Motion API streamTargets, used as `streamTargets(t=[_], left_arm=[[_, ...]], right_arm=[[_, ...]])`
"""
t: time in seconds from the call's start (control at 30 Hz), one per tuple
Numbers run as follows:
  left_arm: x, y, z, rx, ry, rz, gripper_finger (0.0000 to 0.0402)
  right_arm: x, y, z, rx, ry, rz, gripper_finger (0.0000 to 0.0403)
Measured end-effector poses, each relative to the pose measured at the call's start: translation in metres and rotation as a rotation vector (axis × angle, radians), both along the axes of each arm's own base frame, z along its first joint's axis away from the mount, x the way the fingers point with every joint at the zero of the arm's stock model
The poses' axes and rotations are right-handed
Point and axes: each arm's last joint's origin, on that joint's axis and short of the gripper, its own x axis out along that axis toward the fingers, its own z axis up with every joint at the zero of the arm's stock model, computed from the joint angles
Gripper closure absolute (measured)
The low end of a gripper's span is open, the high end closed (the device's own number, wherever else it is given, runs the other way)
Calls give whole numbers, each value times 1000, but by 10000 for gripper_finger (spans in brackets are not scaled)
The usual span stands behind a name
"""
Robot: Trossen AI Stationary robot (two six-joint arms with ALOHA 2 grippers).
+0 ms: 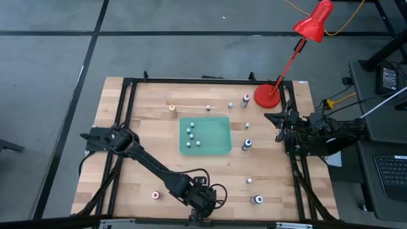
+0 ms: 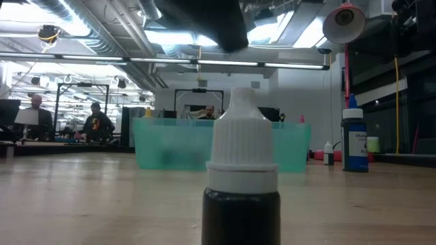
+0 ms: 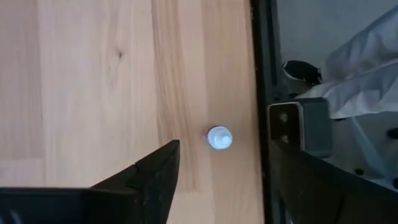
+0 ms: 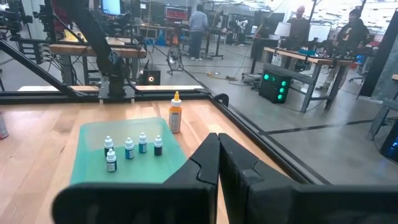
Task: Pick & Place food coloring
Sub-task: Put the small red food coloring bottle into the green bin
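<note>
The white-capped bottle is far below the fingers of my left gripper in the left wrist view. My left gripper would miss it if I closed now, so I need to lower the gripper first.
The food coloring bottles stand scattered on the wooden table. Several rest inside the green tray (image 1: pixel 205 135) (image 4: pixel 127 152). Others stand apart: an orange one (image 1: pixel 172 109), a blue one (image 1: pixel 247 144) (image 2: pixel 353 141), a red one (image 1: pixel 155 195). My left gripper (image 1: pixel 202 205) hangs open at the table's near edge, above a white-capped, dark-bodied bottle (image 3: pixel 219 137) (image 2: pixel 242 178) that stands upright on the wood. In the left wrist view this bottle shows between the two fingers (image 3: pixel 157 175), untouched. My right gripper (image 1: pixel 280 121) (image 4: pixel 217 155) waits shut at the table's right edge.
A red desk lamp (image 1: pixel 268 95) stands on the far right corner. Black frame rails (image 3: pixel 261 87) border the table, and a small grey box (image 3: pixel 305 124) sits just past the near rail. More bottles (image 1: pixel 257 200) stand near the right front. People work in the room behind.
</note>
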Motion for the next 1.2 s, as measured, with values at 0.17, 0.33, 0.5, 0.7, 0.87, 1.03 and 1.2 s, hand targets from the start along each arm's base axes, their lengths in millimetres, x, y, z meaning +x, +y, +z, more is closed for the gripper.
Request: streamTargets(t=[0.17, 0.33, 0.5, 0.7, 0.87, 1.03, 1.2], left_arm=[[4, -3, -19, 22, 26, -14, 153], [7, -7, -38, 25, 63, -37, 153], [10, -10, -47, 26, 57, -39, 153], [12, -11, -46, 26, 32, -57, 155], [12, -11, -46, 27, 32, -67, 184], [12, -10, -46, 27, 31, -66, 222], [12, -10, -46, 29, 30, -71, 265]], right_arm=[[0, 0, 0, 1, -3, 0, 391], [0, 0, 0, 2, -2, 1, 391], [0, 0, 0, 2, -1, 1, 391], [0, 0, 0, 1, -1, 1, 391], [0, 0, 0, 0, 0, 1, 391], [0, 0, 0, 0, 0, 1, 391], [0, 0, 0, 0, 0, 0, 391]])
